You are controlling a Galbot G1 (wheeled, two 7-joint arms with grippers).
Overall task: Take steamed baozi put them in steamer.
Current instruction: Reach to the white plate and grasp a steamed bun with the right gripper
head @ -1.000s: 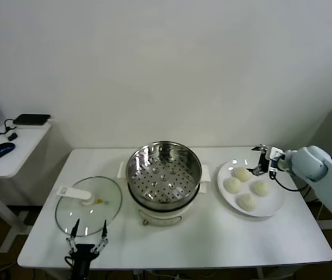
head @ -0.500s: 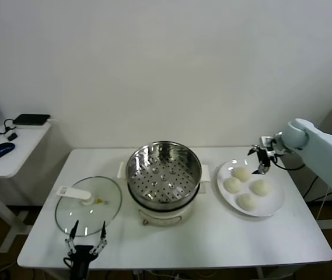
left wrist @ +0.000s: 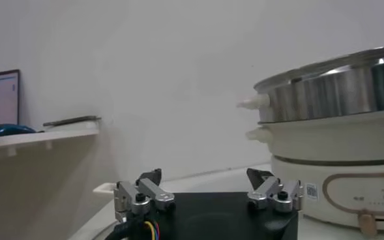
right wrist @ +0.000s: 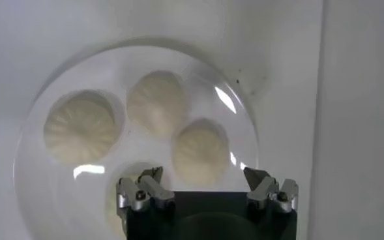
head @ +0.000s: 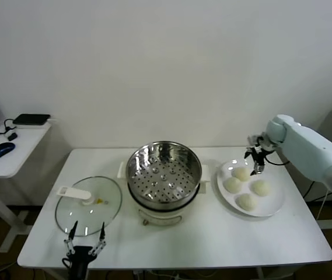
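The right gripper picks up the rearmost baozi by its two facing sides next, since the baozi's top [head: 241, 171] slopes round like a dome.
Four cream-white baozi [head: 241, 173] lie on a flat white plate [head: 273, 204] at the table's right. The steel steamer [head: 164, 175] with its perforated tray stands empty mid-table, left of the plate. My right gripper [head: 255, 158] hangs open and empty over the plate's far edge, just above the rearmost baozi. In the right wrist view the open gripper [right wrist: 203, 175] looks down on the plate [right wrist: 55, 195]. One baozi [right wrist: 201, 151] lies just ahead of the jaws and two more [right wrist: 81, 127] farther off. My left gripper [head: 85, 239] is parked open at the table's front left edge.
A round glass lid [head: 88, 204] with a white handle lies left of the steamer, just beyond the left gripper. The steamer's side [left wrist: 335, 91] fills the right of the left wrist view. A side table [head: 14, 146] with a mouse stands off to the left.
My right gripper has shifted a little left along the plate's far edge, and the arm behind it has swung up and back. The left arm has not moved.
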